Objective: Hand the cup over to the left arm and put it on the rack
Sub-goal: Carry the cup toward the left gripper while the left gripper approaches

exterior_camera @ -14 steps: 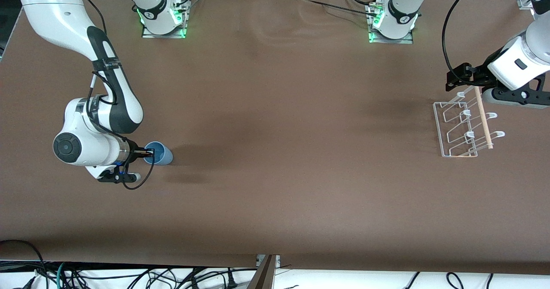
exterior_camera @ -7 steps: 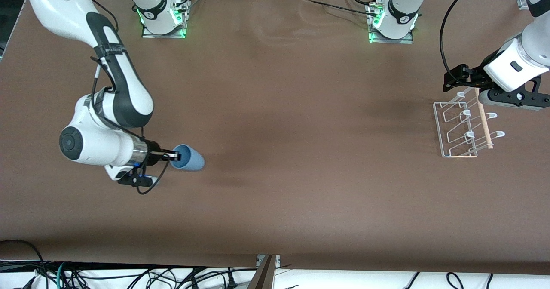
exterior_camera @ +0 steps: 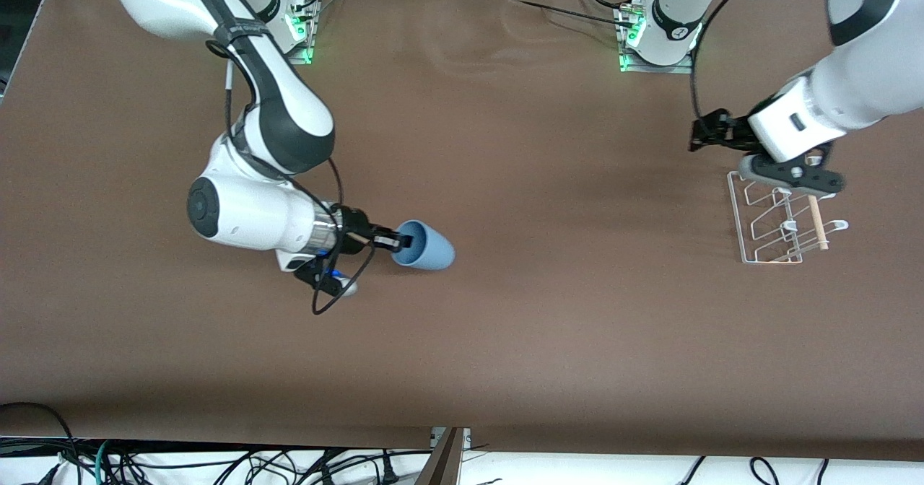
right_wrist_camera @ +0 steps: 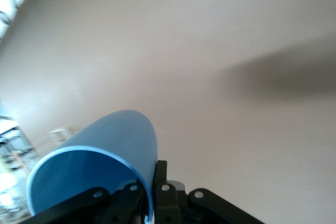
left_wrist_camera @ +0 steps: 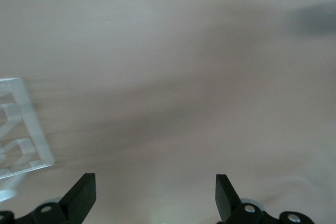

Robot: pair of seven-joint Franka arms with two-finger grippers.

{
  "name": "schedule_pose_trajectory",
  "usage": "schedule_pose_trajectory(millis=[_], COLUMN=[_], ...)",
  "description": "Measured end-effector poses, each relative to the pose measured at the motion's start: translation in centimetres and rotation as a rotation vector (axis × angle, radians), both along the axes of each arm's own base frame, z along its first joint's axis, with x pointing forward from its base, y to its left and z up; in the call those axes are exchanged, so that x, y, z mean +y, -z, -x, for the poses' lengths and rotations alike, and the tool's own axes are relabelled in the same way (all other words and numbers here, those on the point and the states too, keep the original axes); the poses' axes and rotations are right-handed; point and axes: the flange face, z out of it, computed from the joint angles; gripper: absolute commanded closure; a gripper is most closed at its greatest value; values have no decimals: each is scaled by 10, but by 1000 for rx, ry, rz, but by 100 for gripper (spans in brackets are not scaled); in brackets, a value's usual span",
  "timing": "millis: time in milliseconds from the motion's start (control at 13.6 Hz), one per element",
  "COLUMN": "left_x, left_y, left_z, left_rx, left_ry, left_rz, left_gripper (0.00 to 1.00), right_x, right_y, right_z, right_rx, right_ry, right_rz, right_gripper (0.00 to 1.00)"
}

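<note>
I will next grab the light-blue cup with my left gripper by its base end (exterior_camera: 439,251), opposite the cup's rim, to take it over for the rack (exterior_camera: 776,216).
My right gripper (exterior_camera: 398,242) is shut on the rim of the light-blue cup (exterior_camera: 427,247) and holds it on its side above the brown table, its base pointing toward the left arm's end. In the right wrist view the cup (right_wrist_camera: 100,166) fills the corner, one finger inside its wall and one outside. My left gripper (exterior_camera: 697,137) is open and empty, in the air beside the rack's corner nearest the arm bases. The white wire rack (exterior_camera: 776,216) with its wooden dowel (exterior_camera: 816,224) stands at the left arm's end. In the left wrist view the fingertips (left_wrist_camera: 84,192) are spread wide, with the rack's corner (left_wrist_camera: 23,129) at the edge.
The brown table (exterior_camera: 548,304) stretches bare between cup and rack. The two arm bases (exterior_camera: 660,34) stand along the edge farthest from the front camera. Cables hang below the table's edge nearest the front camera.
My right gripper has carried the cup off the right arm's end toward the table's middle. My left gripper has moved from over the rack toward the middle.
</note>
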Motion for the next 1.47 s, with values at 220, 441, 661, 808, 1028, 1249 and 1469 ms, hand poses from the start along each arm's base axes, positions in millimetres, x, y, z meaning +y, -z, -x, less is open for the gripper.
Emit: schedule_pose_trajectory(millis=[220, 441, 661, 808, 1028, 1249, 1469], left_x=[-15, -22, -28, -28, -38, -68, -102], left_y=[11, 17, 28, 37, 53, 69, 73], left_z=[-15, -33, -47, -56, -68, -74, -67], left_rx=[-30, -157, -300, -406, -556, -673, -706], left_ry=[61, 214, 402, 540, 689, 816, 899], left_rz=[176, 341, 465, 507, 605, 653, 666], left_gripper=[0, 0, 0, 0, 0, 0, 0], right_x=[60, 103, 122, 127, 130, 135, 141], right_y=[-6, -4, -8, -15, -30, -54, -66], right_z=[19, 45, 57, 58, 56, 55, 58], right_rx=[-13, 20, 57, 85, 106, 135, 149], right_ry=[65, 88, 109, 144, 165, 197, 204], right_rz=[-49, -57, -108, -172, -231, -293, -317], right_gripper=[100, 100, 100, 100, 100, 100, 100])
